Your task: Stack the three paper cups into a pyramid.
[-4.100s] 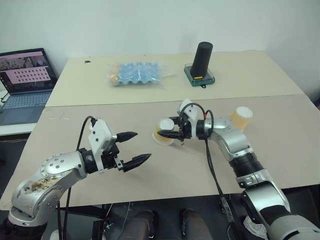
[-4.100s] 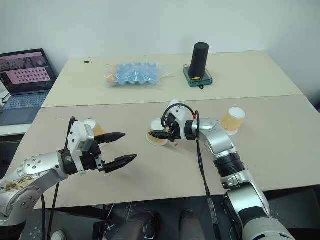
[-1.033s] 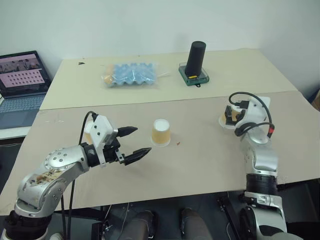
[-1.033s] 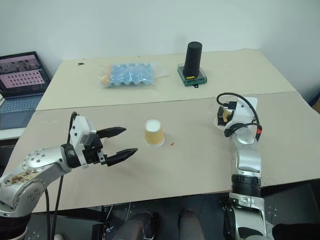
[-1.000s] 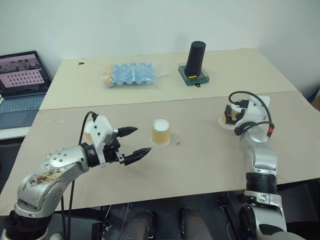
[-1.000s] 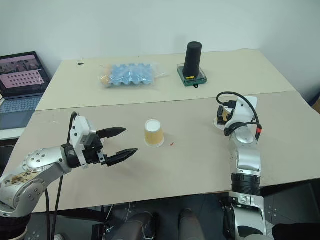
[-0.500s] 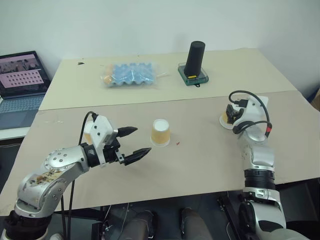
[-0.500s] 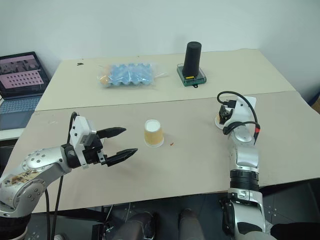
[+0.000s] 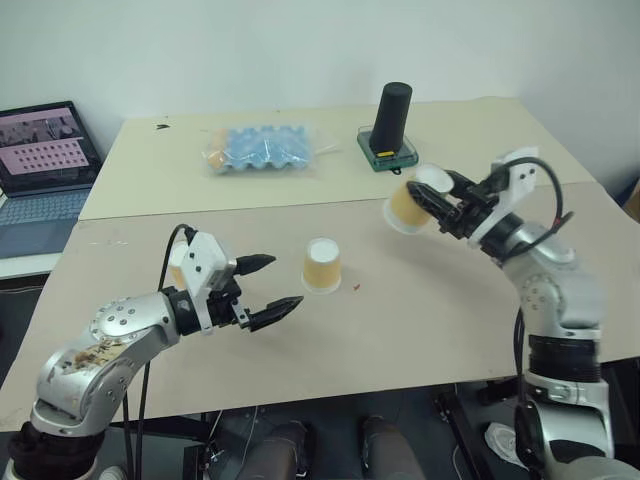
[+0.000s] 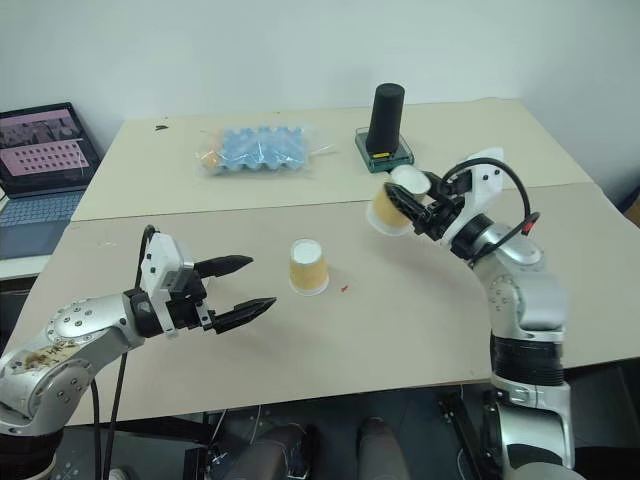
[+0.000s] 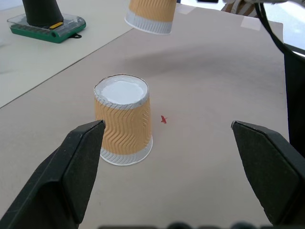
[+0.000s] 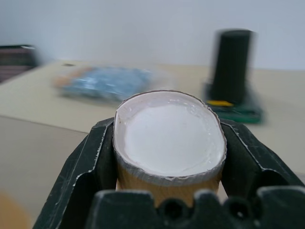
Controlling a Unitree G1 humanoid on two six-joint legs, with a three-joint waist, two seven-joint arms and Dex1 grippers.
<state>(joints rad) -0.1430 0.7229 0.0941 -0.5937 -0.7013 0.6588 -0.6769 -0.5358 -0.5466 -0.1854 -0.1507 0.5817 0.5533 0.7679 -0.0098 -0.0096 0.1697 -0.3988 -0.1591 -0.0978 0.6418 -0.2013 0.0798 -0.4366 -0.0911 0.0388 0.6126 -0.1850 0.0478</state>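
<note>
I should keep holding the cup with my right gripper, lower it about 9 cm and move it about 6 cm toward the nearest standing cup before letting go. The held cup [image 9: 405, 208] [image 12: 169, 148] hangs tipped in the air above the near table, so it would drop if I opened now.
One paper cup [image 9: 321, 265] stands upside down in the middle of the near table, white base up. A second paper cup [image 9: 408, 204] hangs in the air, upside down and partly tilted, right of and beyond the first. My right gripper [image 9: 432, 203] is shut on it, a black finger [image 12: 93, 160] pressing each ribbed side. My left gripper [image 9: 286, 280] is open and level, just left of the standing cup [image 11: 123, 119] and apart from it. A tan sliver of the third cup [image 9: 175, 272] peeks out behind the left wrist. No pyramid stands.
On the far table sit a black cylinder [image 9: 392, 118] on a green base and a blue egg tray [image 9: 262, 148] in clear wrap, and a laptop [image 9: 40, 160] sits off the table at far left. A small red speck [image 9: 357, 287] lies right of the standing cup.
My right gripper closed on the cup at the table's right side, lifted it and swung it up and leftward, so it now hangs tipped in the air. The left arm stayed still.
</note>
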